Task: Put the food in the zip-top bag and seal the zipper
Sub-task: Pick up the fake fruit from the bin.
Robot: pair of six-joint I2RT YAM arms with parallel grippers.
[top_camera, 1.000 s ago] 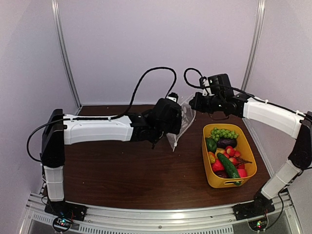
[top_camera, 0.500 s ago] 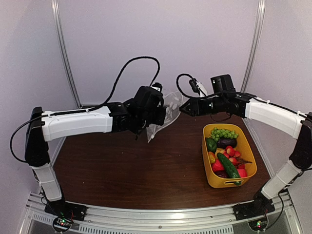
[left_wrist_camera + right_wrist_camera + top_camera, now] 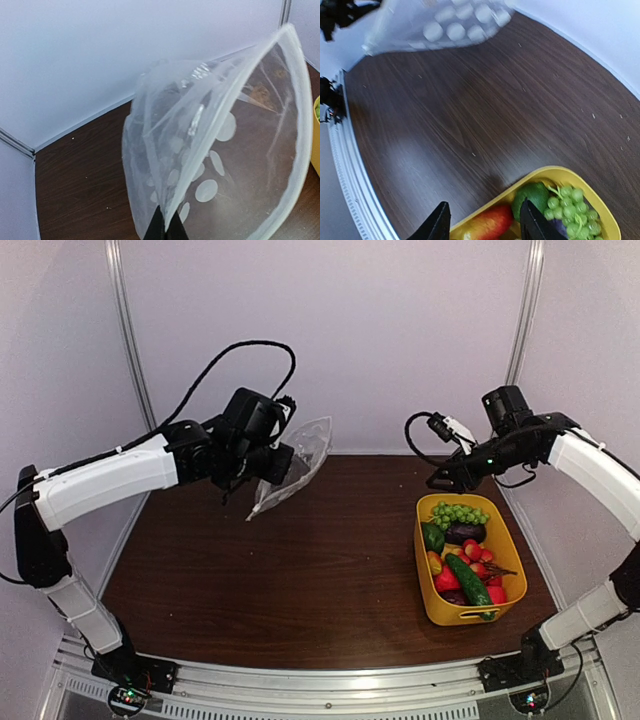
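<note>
The cucumber (image 3: 469, 581) should go into the zip-top bag with its loose end first. My right gripper needs to grab the cucumber by one end next.
My left gripper (image 3: 268, 462) is shut on the clear zip-top bag (image 3: 290, 467) and holds it in the air over the back left of the table. In the left wrist view the fingertips (image 3: 165, 232) pinch the bag (image 3: 215, 165) near its white zipper strip (image 3: 210, 107), and white dots show on it. The food (image 3: 462, 552) lies in the yellow tub: green grapes (image 3: 460, 512), a purple eggplant (image 3: 466, 533), a cucumber (image 3: 469, 581), red pieces. My right gripper (image 3: 437, 483) is open and empty above the tub's far left corner. In the right wrist view (image 3: 482, 225) grapes (image 3: 569, 210) show below.
The yellow tub (image 3: 424, 580) stands at the right of the brown table (image 3: 300, 580). White walls close in the back and sides. The aluminium rail (image 3: 320, 690) runs along the near edge.
My left gripper carried the bag to the left and higher. My right gripper let go of the bag, moved right and came over the tub's far corner.
</note>
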